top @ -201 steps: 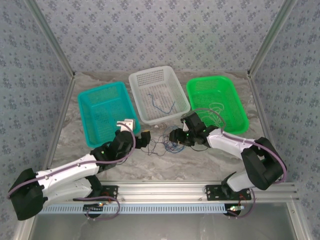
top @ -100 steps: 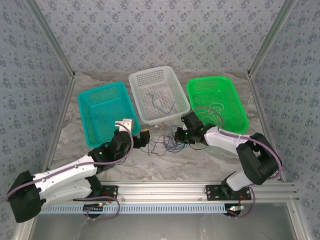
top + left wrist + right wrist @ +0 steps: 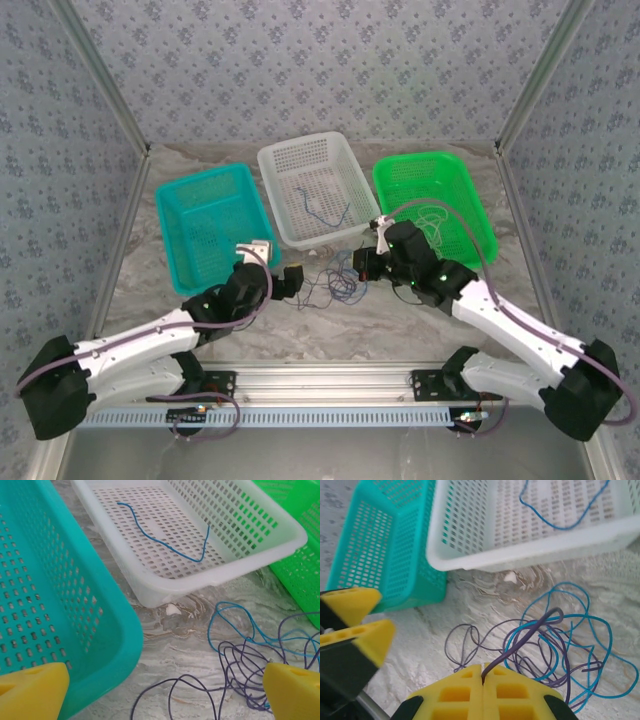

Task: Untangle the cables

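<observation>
The left gripper next grabs the purple cable [image 3: 307, 288] that the right gripper holds up above the tangle, clear of blue, to untangle the cable.
A tangle of thin purple and blue cables [image 3: 336, 285] lies on the marble table in front of the white basket. My right gripper [image 3: 483, 672] is shut on one purple cable [image 3: 530, 635], which rises out of the tangle [image 3: 560, 650] into its yellow pads. From above, the right gripper [image 3: 366, 266] sits at the tangle's right edge. My left gripper [image 3: 165, 700] is open and low over the table, its yellow fingers [image 3: 30, 690] wide apart, with a purple loop [image 3: 200, 687] between them, untouched. The left gripper [image 3: 291, 278] is at the tangle's left edge.
Three baskets stand behind the tangle: teal [image 3: 205, 225] at left, white [image 3: 315, 185] in the middle with a blue cable [image 3: 165, 545] inside, green [image 3: 435, 200] at right with a pale cable [image 3: 436, 215]. The teal basket's corner [image 3: 115, 630] is close to my left finger.
My right gripper has shut on the purple cable and lifted it well up; its arm has swung so the elbow now lies toward the near right. The left arm has barely moved.
</observation>
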Robot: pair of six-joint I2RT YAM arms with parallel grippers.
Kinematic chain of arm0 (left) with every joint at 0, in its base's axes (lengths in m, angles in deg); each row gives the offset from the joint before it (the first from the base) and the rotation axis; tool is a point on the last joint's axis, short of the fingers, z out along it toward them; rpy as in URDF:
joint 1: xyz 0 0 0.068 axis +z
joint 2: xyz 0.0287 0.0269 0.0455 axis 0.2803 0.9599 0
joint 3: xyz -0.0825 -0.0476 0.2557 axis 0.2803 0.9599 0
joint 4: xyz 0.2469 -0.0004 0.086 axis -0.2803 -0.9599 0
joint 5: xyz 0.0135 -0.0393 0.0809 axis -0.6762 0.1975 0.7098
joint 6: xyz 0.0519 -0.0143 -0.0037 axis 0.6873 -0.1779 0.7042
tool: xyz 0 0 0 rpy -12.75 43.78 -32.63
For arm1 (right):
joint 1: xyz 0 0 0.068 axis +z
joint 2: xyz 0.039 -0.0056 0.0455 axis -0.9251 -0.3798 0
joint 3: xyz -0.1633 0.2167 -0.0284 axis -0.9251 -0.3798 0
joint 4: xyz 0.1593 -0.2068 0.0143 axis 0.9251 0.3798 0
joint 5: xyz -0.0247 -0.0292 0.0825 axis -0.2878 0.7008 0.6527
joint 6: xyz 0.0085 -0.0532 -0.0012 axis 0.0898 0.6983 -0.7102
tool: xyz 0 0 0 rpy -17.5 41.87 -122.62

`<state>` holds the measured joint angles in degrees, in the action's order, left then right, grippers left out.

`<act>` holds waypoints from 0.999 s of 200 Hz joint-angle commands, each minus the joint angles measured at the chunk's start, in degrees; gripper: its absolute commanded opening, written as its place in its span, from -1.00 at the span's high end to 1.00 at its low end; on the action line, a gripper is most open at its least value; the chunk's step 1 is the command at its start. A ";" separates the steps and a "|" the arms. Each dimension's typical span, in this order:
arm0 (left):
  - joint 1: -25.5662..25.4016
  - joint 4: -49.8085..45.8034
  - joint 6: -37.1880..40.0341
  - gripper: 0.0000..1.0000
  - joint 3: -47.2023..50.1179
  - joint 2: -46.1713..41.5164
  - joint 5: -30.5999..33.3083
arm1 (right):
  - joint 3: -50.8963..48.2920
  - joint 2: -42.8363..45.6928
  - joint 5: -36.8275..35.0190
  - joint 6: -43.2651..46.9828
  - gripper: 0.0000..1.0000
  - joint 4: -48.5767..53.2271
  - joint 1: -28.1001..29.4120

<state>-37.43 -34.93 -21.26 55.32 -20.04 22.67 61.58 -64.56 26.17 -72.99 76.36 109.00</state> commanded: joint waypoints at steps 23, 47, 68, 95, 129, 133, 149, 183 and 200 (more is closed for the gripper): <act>0.19 6.32 5.24 -0.99 -4.12 0.17 -7.56 | 0.70 5.76 3.01 4.06 1.00 2.96 1.08; 0.19 8.18 6.35 -0.99 -4.91 1.93 -13.36 | 1.47 9.40 4.26 4.96 1.00 3.21 1.26; 0.19 11.95 7.19 -0.98 -5.23 3.61 -17.21 | 2.66 10.08 8.01 6.27 1.00 4.17 1.37; 0.09 15.76 9.69 -0.98 -6.52 5.93 -21.17 | 2.75 11.84 8.73 6.67 1.00 3.51 1.38; -0.42 16.45 12.33 -0.92 -10.90 11.39 -26.08 | 3.13 12.45 11.58 6.76 1.00 1.93 1.39; -0.43 16.60 12.61 -0.91 -11.32 12.01 -26.20 | 3.12 12.32 11.77 6.69 1.00 1.93 1.34; -0.52 17.62 13.17 -0.86 -12.84 14.60 -27.84 | 2.94 12.06 11.95 6.51 1.00 2.19 1.35; -0.77 16.45 13.59 -0.75 -16.55 19.92 -28.77 | 2.47 12.58 12.85 6.06 1.00 1.59 1.43; -1.04 17.60 13.72 -0.71 -17.26 21.46 -29.94 | 2.70 13.01 12.26 6.15 1.00 2.01 1.37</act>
<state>-37.85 -19.26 -8.83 40.83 -0.30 -4.59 62.89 -52.65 37.62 -67.50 78.87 110.07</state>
